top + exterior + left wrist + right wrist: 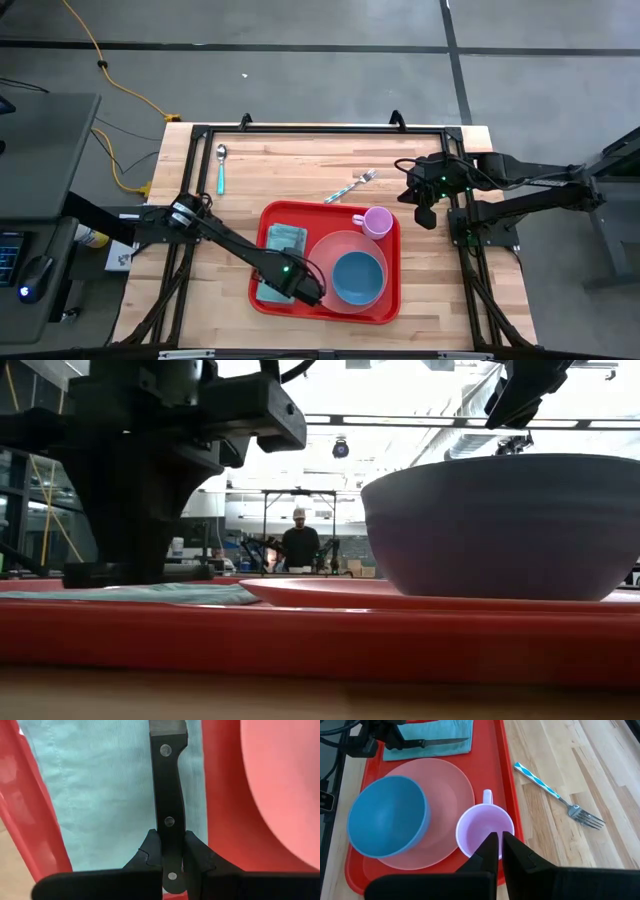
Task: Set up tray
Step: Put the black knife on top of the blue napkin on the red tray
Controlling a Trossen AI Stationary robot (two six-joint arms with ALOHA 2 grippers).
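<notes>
My left gripper is ready to open: the black handle lies flat over the teal napkin in the left wrist view, so the knife would rest there.
The red tray lies mid-table. On it are a teal napkin at its left side, a pink plate bearing a blue bowl, and a lilac mug at its far right corner. My left gripper is over the napkin, shut on a black-handled knife. My right gripper hangs shut and empty above the table, to the right of the tray's far right corner. My left gripper pinches the knife's black handle by its two long sides, near the butt end, between both fingers. The fingers come from above, pointing down, and lie across the handle. The knife is level over the napkin, blade toward the far edge. Whether it rests on the cloth I cannot tell.
A fork with a blue-patterned handle lies on the bare wood just beyond the tray's far edge. A spoon with a teal handle lies at the table's far left. A person stands far off in the room behind.
</notes>
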